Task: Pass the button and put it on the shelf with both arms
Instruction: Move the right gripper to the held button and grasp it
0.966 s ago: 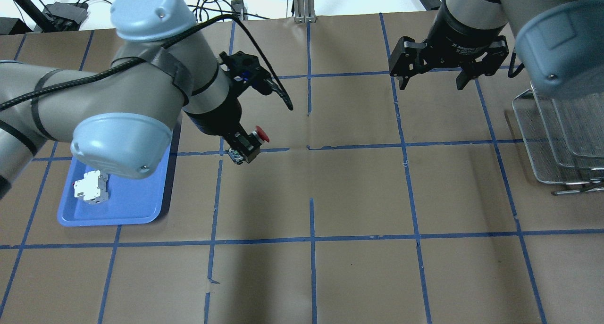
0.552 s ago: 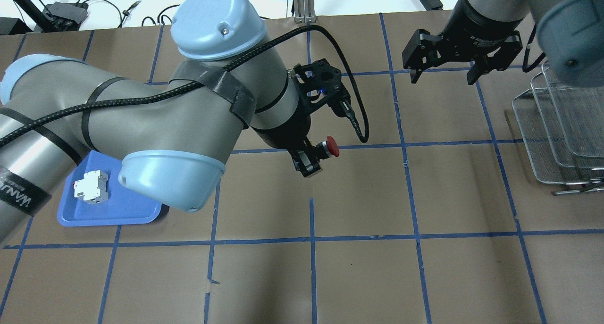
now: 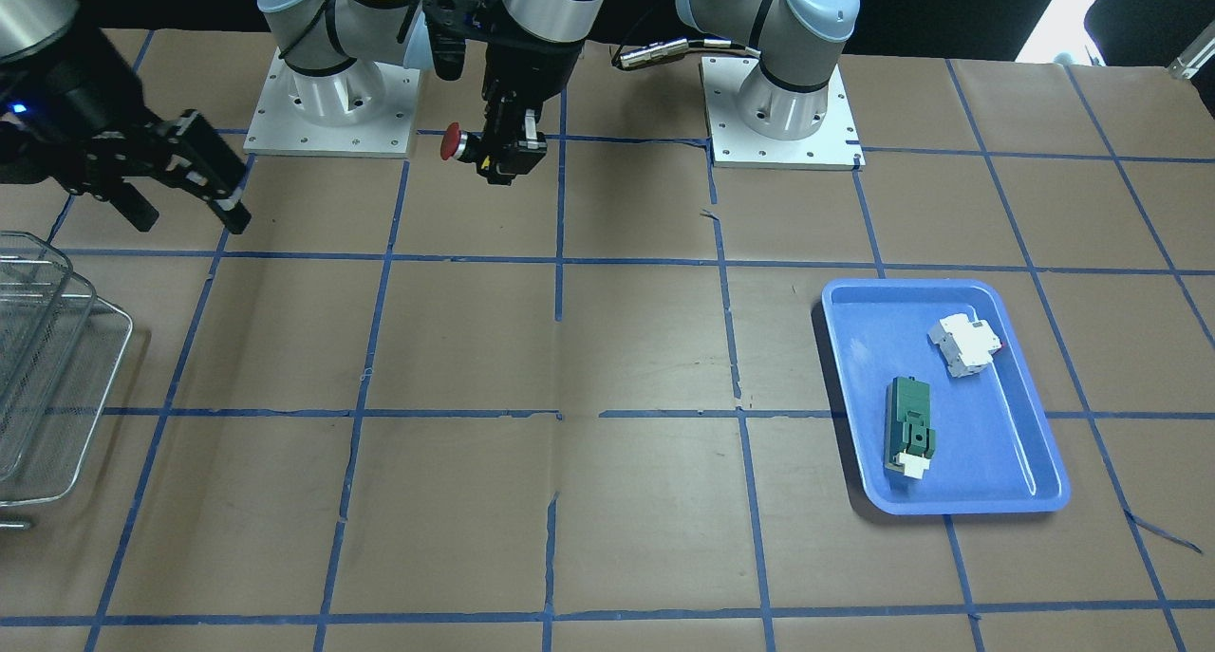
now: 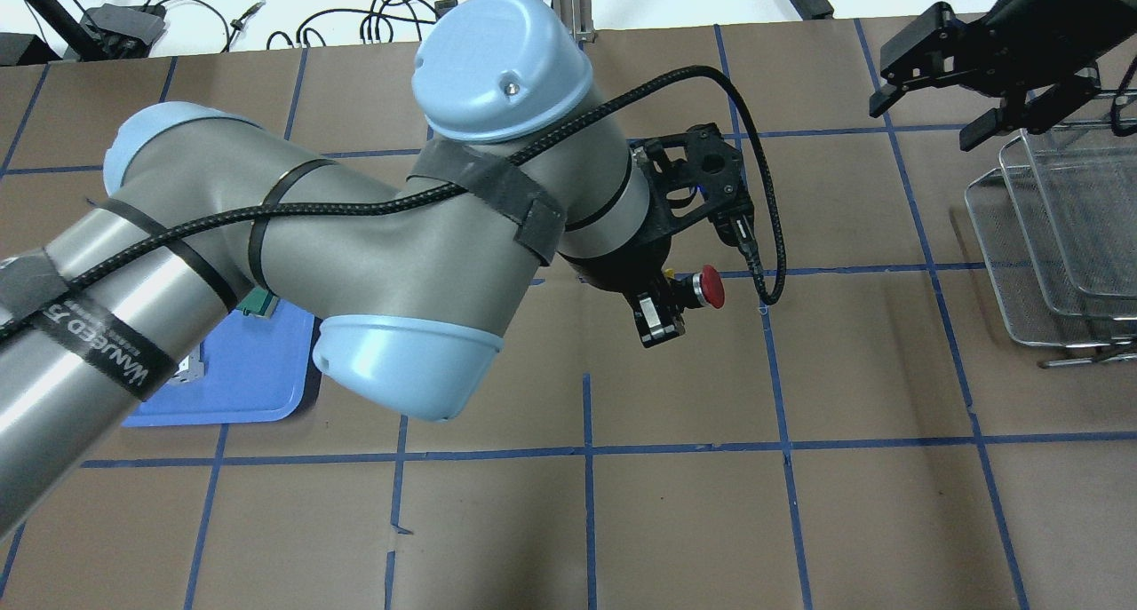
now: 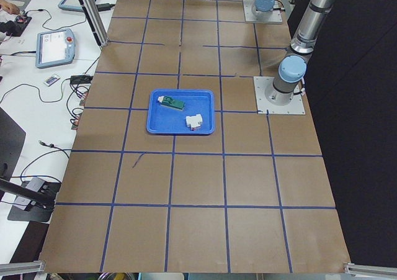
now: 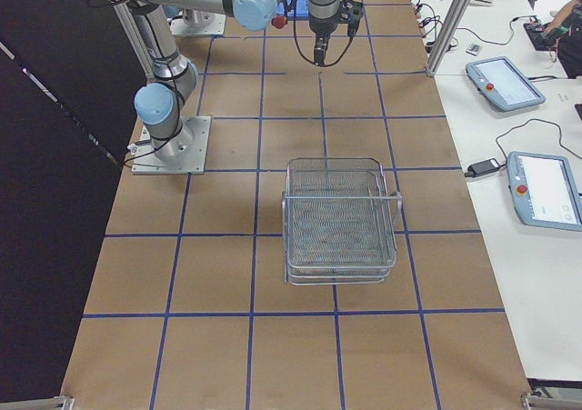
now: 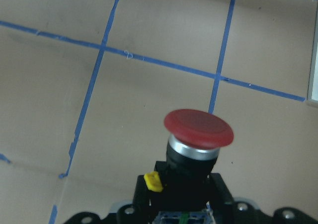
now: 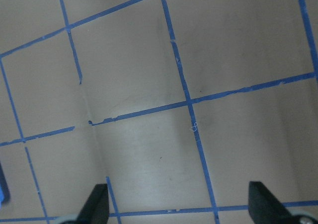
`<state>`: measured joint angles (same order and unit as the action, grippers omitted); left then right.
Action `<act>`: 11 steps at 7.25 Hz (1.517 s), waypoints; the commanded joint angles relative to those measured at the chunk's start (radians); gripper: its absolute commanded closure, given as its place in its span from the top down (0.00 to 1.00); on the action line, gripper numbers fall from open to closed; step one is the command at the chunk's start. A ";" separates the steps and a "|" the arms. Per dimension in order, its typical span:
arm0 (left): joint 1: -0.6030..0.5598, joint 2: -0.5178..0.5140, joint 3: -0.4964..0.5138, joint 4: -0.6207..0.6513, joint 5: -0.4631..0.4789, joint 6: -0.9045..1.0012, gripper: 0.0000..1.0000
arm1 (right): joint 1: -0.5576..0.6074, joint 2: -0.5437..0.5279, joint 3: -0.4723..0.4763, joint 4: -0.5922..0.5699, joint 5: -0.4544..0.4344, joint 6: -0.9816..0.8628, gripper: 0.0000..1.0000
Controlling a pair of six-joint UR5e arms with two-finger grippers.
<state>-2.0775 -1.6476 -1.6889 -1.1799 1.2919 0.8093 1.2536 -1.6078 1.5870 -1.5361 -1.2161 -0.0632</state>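
Note:
I will grab the button by its red cap (image 3: 451, 141) with my right gripper next. Then I will take it over and place it on the wire shelf (image 3: 51, 379).
My left gripper (image 4: 662, 312) is shut on the black body of the button (image 4: 709, 288), held in the air above the middle of the table with its red cap pointing toward the shelf side. The held button also shows in the front view (image 3: 452, 145) and fills the left wrist view (image 7: 198, 129). My right gripper (image 4: 919, 128) is open and empty, high at the far right, just left of the wire-mesh shelf (image 4: 1057, 264). In the front view the right gripper (image 3: 190, 220) hangs above and behind the shelf (image 3: 47, 377). The right wrist view shows its fingertips (image 8: 97, 206) over bare paper.
A blue tray (image 3: 1006, 443) on my left side holds a white breaker block (image 3: 966, 344) and a green terminal block (image 3: 909, 424). Brown paper with blue tape lines covers the table. The shelf stands on the table's right part, with bare table beyond it.
My left arm has swung to the right with the button, from near the blue tray to past the table's centre line. My right gripper has drawn back to the right, toward the shelf.

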 commanded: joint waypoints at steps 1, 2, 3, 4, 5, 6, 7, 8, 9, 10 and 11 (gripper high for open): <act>0.043 -0.011 0.017 0.037 -0.075 0.008 0.00 | -0.054 0.000 0.002 0.146 0.116 -0.027 1.00; 0.101 -0.018 0.008 0.029 -0.097 0.007 0.00 | -0.075 0.000 0.008 0.236 0.219 -0.085 1.00; 0.100 -0.020 0.006 0.028 -0.098 0.002 0.00 | -0.076 -0.007 0.045 0.304 0.313 -0.143 1.00; 0.094 -0.020 0.012 0.029 -0.100 -0.012 0.00 | -0.069 -0.015 0.115 0.307 0.443 -0.197 1.00; 0.088 -0.023 0.017 0.031 -0.098 -0.012 0.00 | -0.054 -0.023 0.184 0.307 0.542 -0.334 1.00; 0.086 -0.023 0.008 0.037 -0.098 -0.016 0.00 | -0.046 -0.024 0.227 0.307 0.570 -0.456 1.00; 0.083 -0.021 0.014 0.039 -0.100 -0.016 0.00 | -0.033 -0.027 0.238 0.307 0.572 -0.472 1.00; 0.083 -0.021 0.017 0.039 -0.100 -0.016 0.00 | 0.018 -0.029 0.240 0.309 0.572 -0.472 1.00; 0.083 -0.021 0.014 0.039 -0.100 -0.016 0.00 | 0.079 -0.026 0.254 0.306 0.573 -0.472 1.00; 0.083 -0.021 0.012 0.039 -0.100 -0.016 0.00 | 0.102 -0.030 0.260 0.297 0.573 -0.496 1.00; 0.083 -0.021 0.015 0.039 -0.100 -0.016 0.00 | 0.102 -0.035 0.260 0.304 0.570 -0.506 1.00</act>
<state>-1.9941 -1.6690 -1.6752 -1.1414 1.1919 0.7931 1.3390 -1.6381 1.8428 -1.2343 -0.6440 -0.5530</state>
